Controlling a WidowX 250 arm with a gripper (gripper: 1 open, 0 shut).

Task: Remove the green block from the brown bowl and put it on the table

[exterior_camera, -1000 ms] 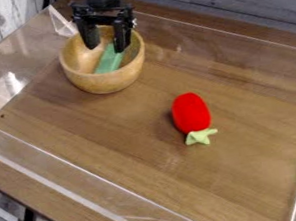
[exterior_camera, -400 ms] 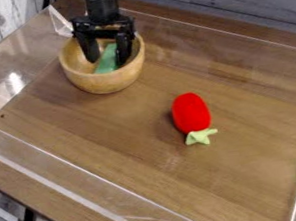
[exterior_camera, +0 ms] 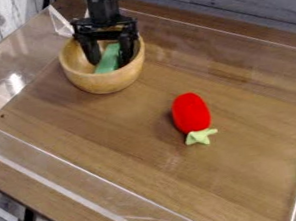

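My gripper will next take the green block from the brown bowl [exterior_camera: 103, 77] to the table, so it will grab the block by its raised end [exterior_camera: 112, 50].
The brown bowl [exterior_camera: 103, 77] stands at the back left of the table [exterior_camera: 141, 143]. Inside it the green block [exterior_camera: 107, 58] leans tilted against the far side. My black gripper [exterior_camera: 109, 52] reaches down into the bowl from above, open, with one finger on each side of the block. Whether the fingers touch the block is unclear. The block's upper end is partly hidden by the gripper.
A red strawberry-like toy [exterior_camera: 192, 113] with a green stem lies right of the table's middle. A clear plastic raised border [exterior_camera: 64, 177] runs around the tabletop edges.
The gripper has lowered deeper into the bowl around the block. Its fingers remain spread. The block and the bowl have not moved.
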